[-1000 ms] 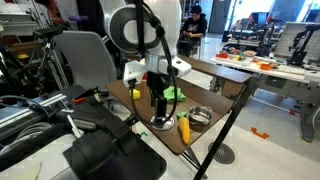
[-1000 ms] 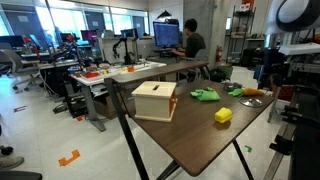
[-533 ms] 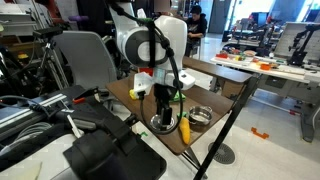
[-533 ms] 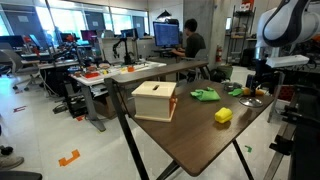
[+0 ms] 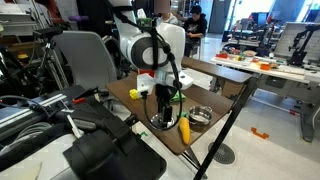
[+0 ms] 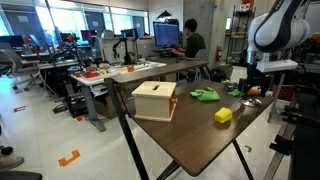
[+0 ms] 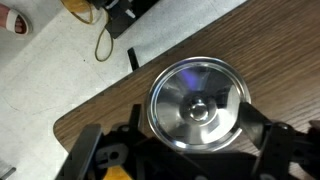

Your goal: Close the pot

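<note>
My gripper needs to take the silver lid by the small knob in its middle, from above. The lid's rim then stays free to close the pot.
A flat silver lid (image 7: 197,105) with a small knob in its middle lies on the brown table near the table's edge. My gripper (image 7: 193,125) is open just above it. The dark fingers (image 7: 252,118) stand on either side of the rim, and I cannot tell if they touch it. In an exterior view the gripper (image 5: 160,106) hangs over the lid (image 5: 163,124). The orange toy carrot (image 5: 184,128) lies beside the lid. The shallow silver pot (image 5: 201,116) stands just past the carrot. In an exterior view the gripper (image 6: 252,88) is low over the table's far end.
A wooden box (image 6: 155,100), a green cloth (image 6: 206,95) and a yellow block (image 6: 223,115) are on the brown table (image 6: 190,135). Chairs stand beside it (image 5: 85,60). The table edge (image 7: 85,110) runs close to the lid, with floor and a cable beyond.
The arm has swung and come down over the lid during the last second. The lid, the carrot and the pot have not moved.
</note>
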You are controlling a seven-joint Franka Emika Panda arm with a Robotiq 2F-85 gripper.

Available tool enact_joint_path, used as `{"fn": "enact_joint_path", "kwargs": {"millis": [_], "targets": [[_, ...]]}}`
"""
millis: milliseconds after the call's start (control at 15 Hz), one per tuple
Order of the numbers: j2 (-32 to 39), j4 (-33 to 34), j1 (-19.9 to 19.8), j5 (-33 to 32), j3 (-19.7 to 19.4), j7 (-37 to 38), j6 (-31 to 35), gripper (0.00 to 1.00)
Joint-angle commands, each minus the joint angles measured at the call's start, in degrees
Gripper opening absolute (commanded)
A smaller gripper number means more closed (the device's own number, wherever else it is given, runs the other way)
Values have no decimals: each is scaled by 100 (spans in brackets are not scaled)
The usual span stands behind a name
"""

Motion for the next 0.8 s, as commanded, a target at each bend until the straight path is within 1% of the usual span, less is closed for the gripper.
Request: {"fn": "enact_joint_path", "kwargs": {"millis": [0,200,533,600,667,733], "targets": [[136,141,131,142,0,29,185,71],[173,189,139,161,-5,48,179,46],[289,236,49,219,29,30,110,9],[283,250,18,264,45,20,101,4],[285,255,8,309,49,18,101,6],[251,244,9,332,39,25,104,3]]}}
